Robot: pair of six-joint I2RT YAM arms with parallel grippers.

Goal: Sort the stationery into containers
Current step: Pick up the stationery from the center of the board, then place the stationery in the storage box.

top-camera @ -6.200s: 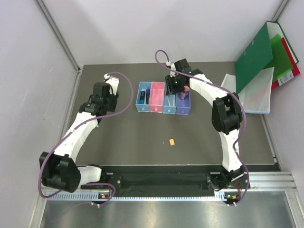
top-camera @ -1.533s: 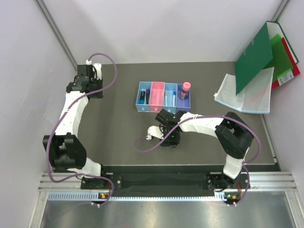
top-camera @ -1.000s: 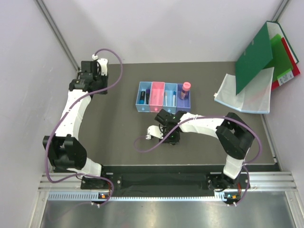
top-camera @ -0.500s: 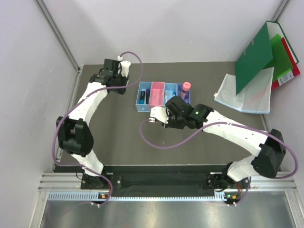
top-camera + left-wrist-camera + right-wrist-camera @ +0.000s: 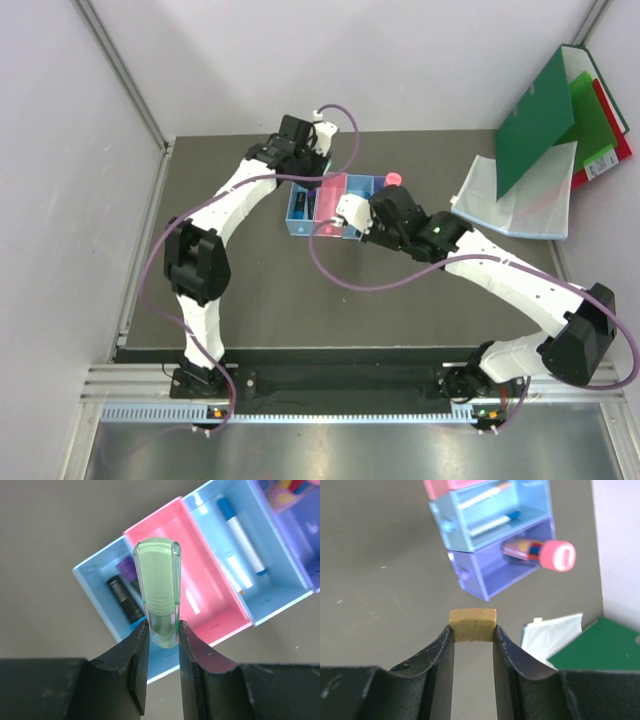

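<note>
The line where the blue and pink bins join is below the marker, too early for a clean drop, so my left gripper should first lower it about 11 cm and move it about 3 cm to the right, into the pink bin.
My left gripper point(image 5: 161, 630) is shut on a light green capped marker point(image 5: 159, 585) and holds it above the row of bins point(image 5: 150, 660), over the join of the left blue and pink bins. The left blue bin holds a black marker point(image 5: 125, 599) and a purple marker point(image 5: 128, 568). A white-blue pen point(image 5: 240, 545) lies in the third bin. My right gripper point(image 5: 472, 630) is shut on the tiny orange block point(image 5: 472, 624), in the air near the purple bin point(image 5: 485, 575), where the pink-capped tube point(image 5: 557, 555) leans. In the top view both grippers, left point(image 5: 303, 160) and right point(image 5: 372, 222), crowd the bins point(image 5: 300, 225).
A green folder point(image 5: 540, 120) leans at the back right over a red folder point(image 5: 615, 150), with a white sheet point(image 5: 525, 205) under them. The sheet point(image 5: 550, 635) and the folder point(image 5: 605, 645) also show in the right wrist view. Purple cables loop from both arms.
My left arm has swung from the far left to above the bins with the green marker. My right arm has risen from the table with the orange block and moved up to the bins.
</note>
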